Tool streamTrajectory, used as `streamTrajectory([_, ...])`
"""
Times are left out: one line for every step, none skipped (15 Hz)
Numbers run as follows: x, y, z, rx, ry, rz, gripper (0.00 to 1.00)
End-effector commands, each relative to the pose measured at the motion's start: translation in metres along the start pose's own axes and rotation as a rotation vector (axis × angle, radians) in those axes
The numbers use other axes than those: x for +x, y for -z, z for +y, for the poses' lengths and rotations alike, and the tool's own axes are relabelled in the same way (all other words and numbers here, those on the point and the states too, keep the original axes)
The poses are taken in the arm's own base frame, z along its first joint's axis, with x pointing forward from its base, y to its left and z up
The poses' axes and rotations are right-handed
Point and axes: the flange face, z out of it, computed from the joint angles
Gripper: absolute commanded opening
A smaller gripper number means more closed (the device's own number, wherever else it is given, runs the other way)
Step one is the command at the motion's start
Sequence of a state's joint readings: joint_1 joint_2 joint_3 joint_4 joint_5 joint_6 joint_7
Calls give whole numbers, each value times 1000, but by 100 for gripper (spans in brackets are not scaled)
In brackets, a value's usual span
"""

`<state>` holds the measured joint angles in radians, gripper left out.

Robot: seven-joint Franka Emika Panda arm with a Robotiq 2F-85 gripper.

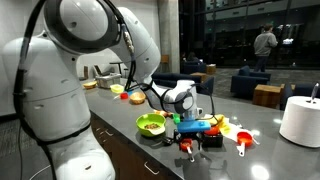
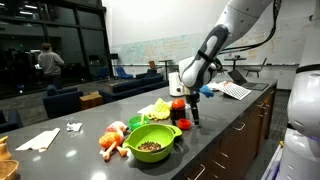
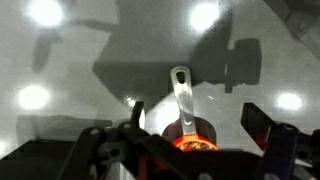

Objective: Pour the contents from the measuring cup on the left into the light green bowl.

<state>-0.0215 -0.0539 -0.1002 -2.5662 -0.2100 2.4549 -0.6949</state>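
I should grab the measuring cup's pale handle near the cup. The cup's rim stays free to pour.
In the wrist view the red-orange measuring cup [image 3: 191, 137] sits on the grey counter right below me, with dark bits inside and its pale handle [image 3: 181, 95] pointing away. My gripper [image 3: 198, 128] is open, one finger on each side of the cup, not touching it. In both exterior views the gripper [image 1: 188, 140] [image 2: 185, 117] hangs low over the counter beside the light green bowl [image 1: 150, 124] [image 2: 152, 143]. The bowl holds dark and pale bits. The cup is in plain sight at the gripper in the exterior views.
Another red measuring cup [image 1: 243, 141] and small coloured dishes [image 1: 222, 128] lie beyond the gripper. A white cylinder [image 1: 300, 120] stands further along the counter. Orange and white items [image 2: 112, 141] and a yellow piece [image 2: 155, 110] lie near the bowl. The counter edge [image 2: 215, 150] runs close by.
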Motion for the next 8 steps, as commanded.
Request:
streamTrajectory([5,-15,4,11,21,-3,100])
streamTrajectory([5,-19,4,15,26,-2,100])
streamTrajectory([6,-23,4,20,29,-3,100])
streamTrajectory([7,-26,4,25,32,-3,100])
streamTrajectory([7,-30,4,28,37,-5,100])
streamTrajectory([8,-33,4,31,46,-8,100])
streamTrajectory([8,-36,4,33,52,-9,87])
streamTrajectory([9,-38,5,32,58,-9,74])
